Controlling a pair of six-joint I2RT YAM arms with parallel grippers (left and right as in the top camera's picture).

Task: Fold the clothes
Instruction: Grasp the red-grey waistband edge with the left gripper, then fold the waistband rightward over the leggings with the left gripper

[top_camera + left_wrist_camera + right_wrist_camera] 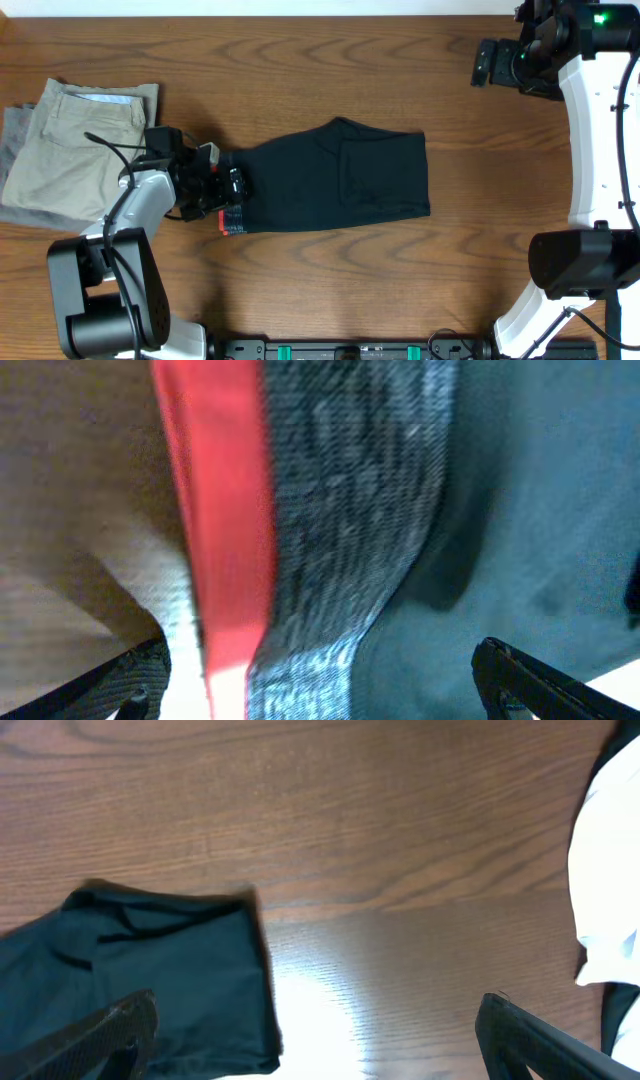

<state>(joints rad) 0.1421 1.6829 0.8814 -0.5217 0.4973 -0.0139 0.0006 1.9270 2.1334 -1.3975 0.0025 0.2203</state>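
Note:
My left gripper grabs the black pants (335, 180) by the grey waistband at its red-orange edge next, to fold the waistband over the folded end.
The black pants (335, 180) lie folded in the middle of the table, with the grey waistband and its red-orange edge (229, 218) at their left end. My left gripper (226, 186) is open, low over that waistband end. In the left wrist view the red edge (215, 510) and grey band (350, 530) fill the space between the spread fingers (325, 690). My right gripper (484, 62) is open and empty at the far right, high above the table. The right wrist view shows the pants' folded end (150, 980) below and to its left.
Folded tan khaki trousers (70, 150) lie on a grey garment (12, 130) at the table's left side. The right arm's white link (590, 130) runs down the right edge. Bare wood (300, 70) surrounds the pants.

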